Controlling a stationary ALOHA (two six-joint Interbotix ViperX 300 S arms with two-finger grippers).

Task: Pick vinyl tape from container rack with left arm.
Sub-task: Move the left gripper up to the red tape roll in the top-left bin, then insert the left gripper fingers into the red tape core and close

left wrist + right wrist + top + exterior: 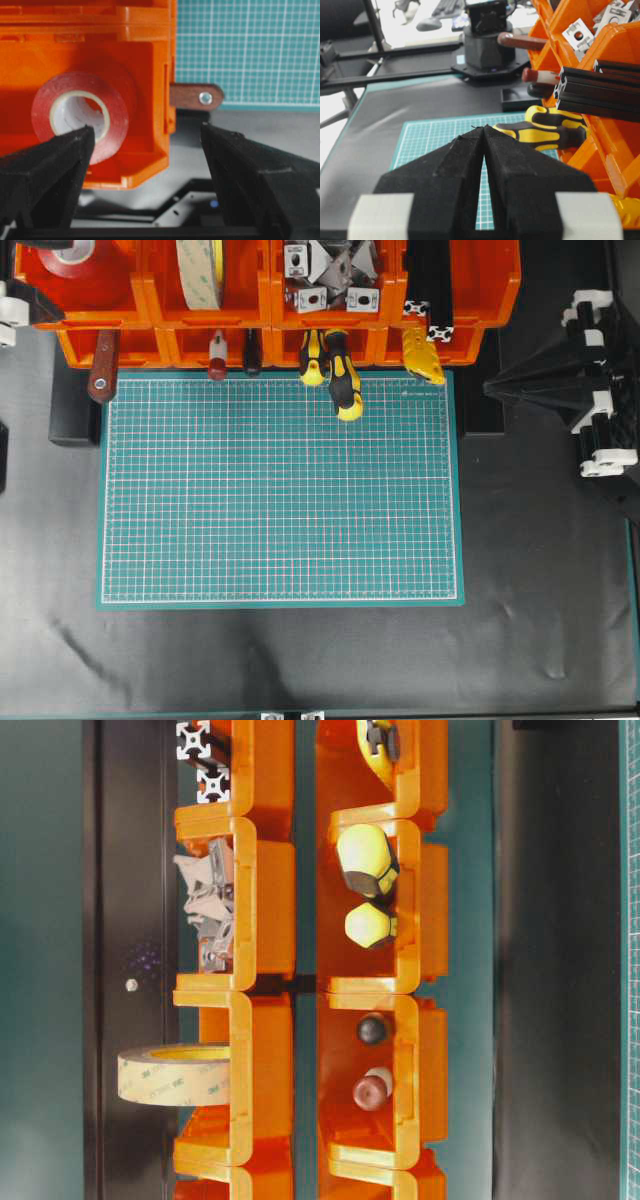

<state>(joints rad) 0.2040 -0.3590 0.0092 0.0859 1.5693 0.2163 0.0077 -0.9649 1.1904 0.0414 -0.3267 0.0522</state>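
Note:
My left gripper's fingers are still above the red tape roll and would miss it, so it is too early to close. They go lower first.
The vinyl tape (pixel 117 107), a red roll with a white core, lies in the end bin of the orange container rack (pixel 145 65). In the overhead view the vinyl tape (pixel 72 258) is at the top left of the container rack (pixel 150 300). My left gripper (pixel 147 127) is open above that bin and holds nothing. Its left finger (pixel 55 165) covers the roll's lower edge in the wrist view; its right finger (pixel 250 170) is outside the bin wall. My right gripper (pixel 484 127) is shut and empty, parked at the right (pixel 492 388).
Other bins hold a cream tape roll (pixel 200 275), metal brackets (pixel 330 275), black extrusions (pixel 430 290), yellow-black screwdrivers (pixel 335 365) and a brown handle (pixel 103 365). A green cutting mat (pixel 280 500) lies in front of the rack.

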